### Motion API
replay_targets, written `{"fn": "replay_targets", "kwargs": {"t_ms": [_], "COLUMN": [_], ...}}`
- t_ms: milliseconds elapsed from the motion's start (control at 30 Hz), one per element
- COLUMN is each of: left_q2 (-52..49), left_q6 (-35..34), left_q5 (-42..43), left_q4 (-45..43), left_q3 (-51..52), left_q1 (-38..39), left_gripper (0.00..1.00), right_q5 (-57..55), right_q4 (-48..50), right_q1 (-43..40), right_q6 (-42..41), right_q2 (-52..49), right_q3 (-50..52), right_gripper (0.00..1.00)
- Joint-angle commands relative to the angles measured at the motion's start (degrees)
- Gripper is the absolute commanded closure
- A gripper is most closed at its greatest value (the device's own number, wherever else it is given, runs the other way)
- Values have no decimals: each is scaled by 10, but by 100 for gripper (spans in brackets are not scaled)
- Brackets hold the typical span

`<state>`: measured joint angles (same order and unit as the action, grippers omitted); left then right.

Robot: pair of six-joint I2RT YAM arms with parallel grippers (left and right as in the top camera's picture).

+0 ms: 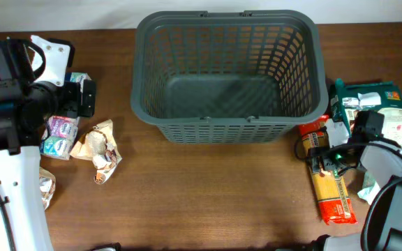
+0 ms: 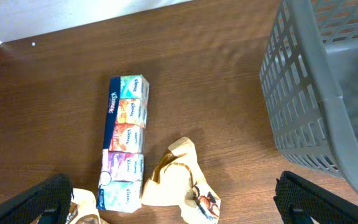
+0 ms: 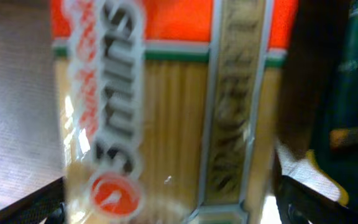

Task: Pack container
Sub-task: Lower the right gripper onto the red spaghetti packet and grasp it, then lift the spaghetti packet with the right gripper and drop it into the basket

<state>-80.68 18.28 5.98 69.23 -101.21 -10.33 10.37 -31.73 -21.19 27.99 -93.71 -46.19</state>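
Observation:
Next, my right gripper picks up the spaghetti pack across its narrow width near the pack's middle, to pack it into the basket (image 1: pixel 306 84).
The dark grey slotted basket (image 1: pixel 306 84) stands at the back centre, and nothing shows inside it; its wall also shows in the left wrist view (image 2: pixel 316 93). My left gripper (image 1: pixel 84 97) (image 2: pixel 179 202) is open and empty, above a long tissue pack (image 2: pixel 126 134) (image 1: pixel 60 134) and a crumpled beige snack packet (image 2: pixel 179 183) (image 1: pixel 98 145). My right gripper (image 1: pixel 321 162) (image 3: pixel 179 208) is open, low over an orange and yellow spaghetti pack (image 3: pixel 166 112) (image 1: pixel 332 195), with a finger on each side of it.
A green packet (image 1: pixel 382 111) lies at the far right behind the spaghetti pack. Another beige packet (image 1: pixel 46 188) lies by the left arm's base. Bare brown table (image 1: pixel 208 195) lies in front of the basket.

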Motion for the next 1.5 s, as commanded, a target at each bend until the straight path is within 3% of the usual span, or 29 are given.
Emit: {"fn": "replay_targets", "kwargs": {"t_ms": [0,67,100,400,600,833,1067,1233,1333,1467], "left_q2": [-4,-4,-4,-4,-4,-4,-4,-4,-4,-4], "left_q6": [9,9,9,9,9,9,9,9,9,9], "left_q5": [0,0,0,0,0,0,0,0,0,0], "left_q4": [-2,-2,-2,-2,-2,-9,-22,-28,-28,-28], "left_q3": [1,1,1,1,1,1,1,1,1,1], "left_q1": [-3,-3,-3,-3,-3,-3,-3,-3,-3,-3], "left_gripper": [1,1,1,1,1,1,1,1,1,1], "right_q5": [5,6,6,34,107,76,6,34,137,298], "right_q4": [2,2,2,0,-5,-4,6,103,188,321], "right_q1": [5,5,5,5,5,5,5,5,6,30], "right_q6": [-19,-19,-19,-47,-102,-155,-169,-169,-173,-240], "right_q2": [-64,-73,-73,-65,4,153,217,217,216,207], "right_q3": [22,22,22,9,-35,-145,-289,-387,-420,-428], "right_gripper": [22,88,96,97,97,97,97,96,97,97]}}
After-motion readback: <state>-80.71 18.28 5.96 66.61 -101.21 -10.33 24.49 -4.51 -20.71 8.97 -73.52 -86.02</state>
